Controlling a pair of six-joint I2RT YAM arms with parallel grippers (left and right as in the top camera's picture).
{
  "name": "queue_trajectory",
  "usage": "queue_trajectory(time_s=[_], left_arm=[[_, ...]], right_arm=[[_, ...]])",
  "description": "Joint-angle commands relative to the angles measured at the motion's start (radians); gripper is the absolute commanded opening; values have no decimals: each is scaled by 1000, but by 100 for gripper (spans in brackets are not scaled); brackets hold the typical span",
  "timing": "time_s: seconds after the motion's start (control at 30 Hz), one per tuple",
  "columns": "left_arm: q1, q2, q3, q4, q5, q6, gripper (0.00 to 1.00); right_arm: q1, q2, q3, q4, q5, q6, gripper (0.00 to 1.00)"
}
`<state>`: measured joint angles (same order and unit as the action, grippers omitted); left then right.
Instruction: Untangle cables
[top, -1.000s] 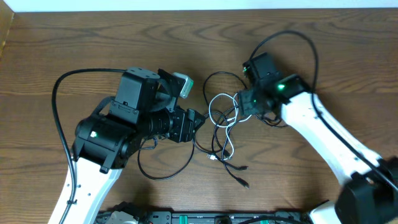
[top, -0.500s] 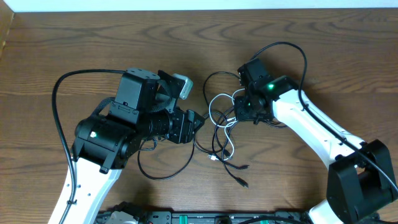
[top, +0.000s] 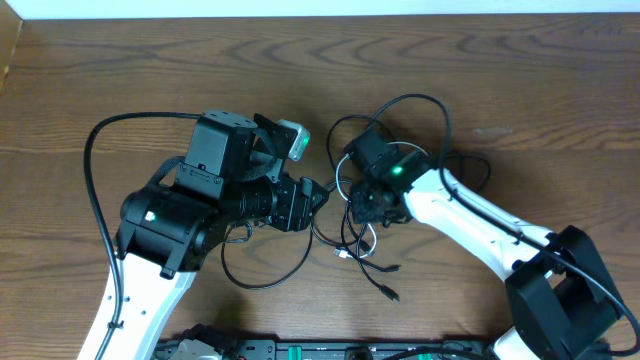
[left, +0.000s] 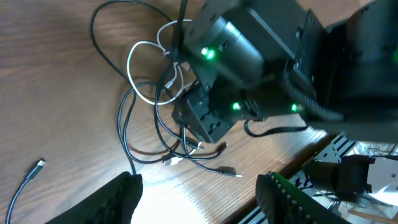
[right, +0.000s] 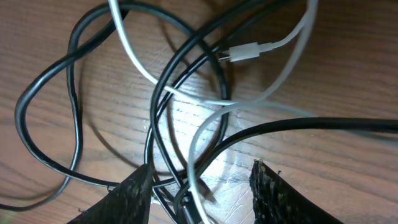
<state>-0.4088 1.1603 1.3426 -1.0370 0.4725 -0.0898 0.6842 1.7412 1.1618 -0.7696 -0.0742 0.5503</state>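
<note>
I will use my right gripper next to grab the exposed part of the whitish cord beside the black cords, so that the whitish cord can be untangled.
The cables lie in a tangle at mid table: thin black cords looped with one whitish cord. Two black plug ends trail toward the front. My right gripper hangs directly over the tangle. In the right wrist view it is open, with black strands and the whitish cord passing between its fingers. My left gripper sits just left of the tangle. Seen from its wrist, it is open over bare wood, with the tangle ahead.
A thick black cord arcs from the left arm. A thin black loop lies under that arm near the front. A loose plug rests on the wood. The table's front edge has a rail and gear beyond it.
The right arm swung left and forward, from the tangle's right side to directly over it; its jaws narrowed, then widened again. The left arm did not move.
</note>
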Motion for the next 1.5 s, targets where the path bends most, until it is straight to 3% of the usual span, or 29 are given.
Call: queue_trajectory(time_s=[0.0,0.3,0.73,1.0,1.07,1.47], left_arm=[[0,-10,19,-4,13,2,64],[0,-10,19,-22,13,2,64],[0,-10,19,-22,13,2,64],[0,-10,19,-22,13,2,64],[0,-10,19,-22,13,2,64],[0,-10,19,-22,5,3,64]], right_arm=[[34,4,-5,2,105,22,47],[64,5,-27,0,121,34,45],[64,5,-101,23,120,56,17],[64,5,-101,26,120,56,16],[64,5,-101,26,120,56,1],[63,-39,-42,11,116,34,1]])
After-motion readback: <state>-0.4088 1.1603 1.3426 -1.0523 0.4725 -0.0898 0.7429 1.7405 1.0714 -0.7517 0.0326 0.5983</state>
